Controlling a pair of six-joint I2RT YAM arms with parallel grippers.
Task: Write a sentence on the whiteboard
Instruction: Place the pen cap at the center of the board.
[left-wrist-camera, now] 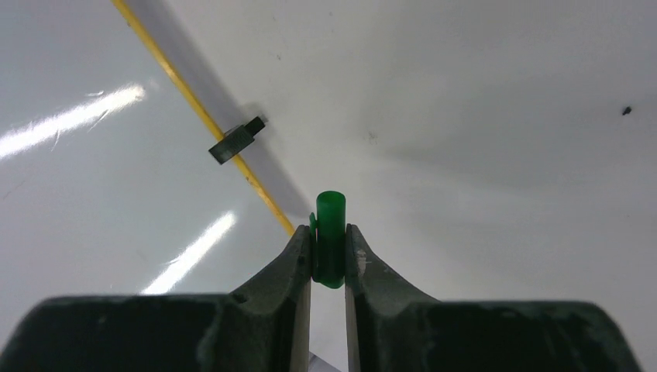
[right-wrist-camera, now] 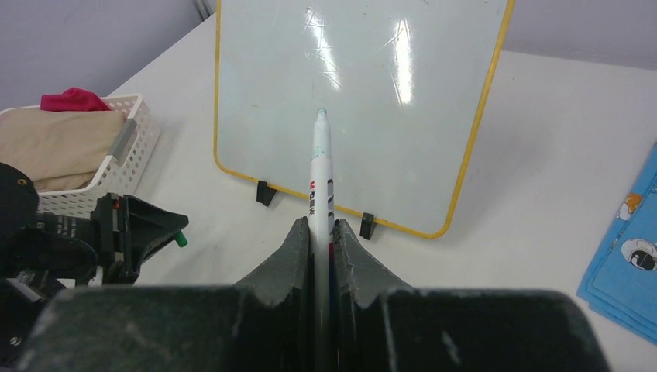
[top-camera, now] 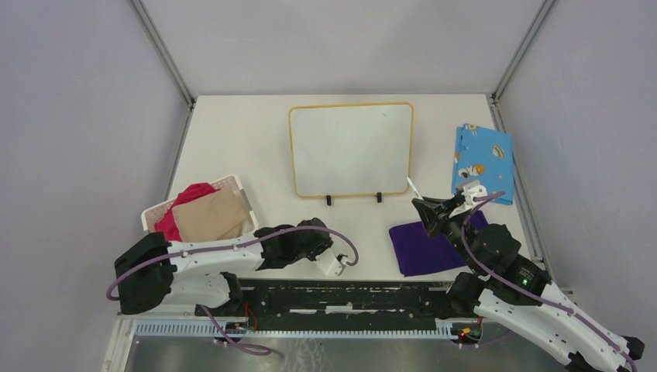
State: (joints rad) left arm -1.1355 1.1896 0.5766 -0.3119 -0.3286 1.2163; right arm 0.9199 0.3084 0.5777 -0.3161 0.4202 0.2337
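Note:
The green marker cap is above the flat table and would fall if I opened my left gripper now. I need to keep holding it while I lower it about 5 cm and move it about 3 cm to the right, and only then let go.
The whiteboard [top-camera: 350, 151], with a yellow-orange rim, stands propped on two black feet at the table's middle back. Its face is blank and no sentence shows on it. My right gripper [top-camera: 424, 205] is shut on a white marker [top-camera: 413, 188], uncapped, near the board's lower right corner. In the right wrist view the marker [right-wrist-camera: 320, 170] points from the gripper [right-wrist-camera: 322, 229] at the whiteboard [right-wrist-camera: 364, 101], apart from it. My left gripper [top-camera: 319, 227] is shut on a green marker cap [left-wrist-camera: 331, 225], low before the board's left foot [left-wrist-camera: 236, 139]. The cap also shows in the right wrist view [right-wrist-camera: 180, 240].
A white basket [top-camera: 232, 182] with red and tan cloths stands at the left. A purple cloth [top-camera: 426, 244] lies under my right arm. A blue patterned cloth [top-camera: 482, 161] lies to the right of the board. Frame posts stand at both back corners.

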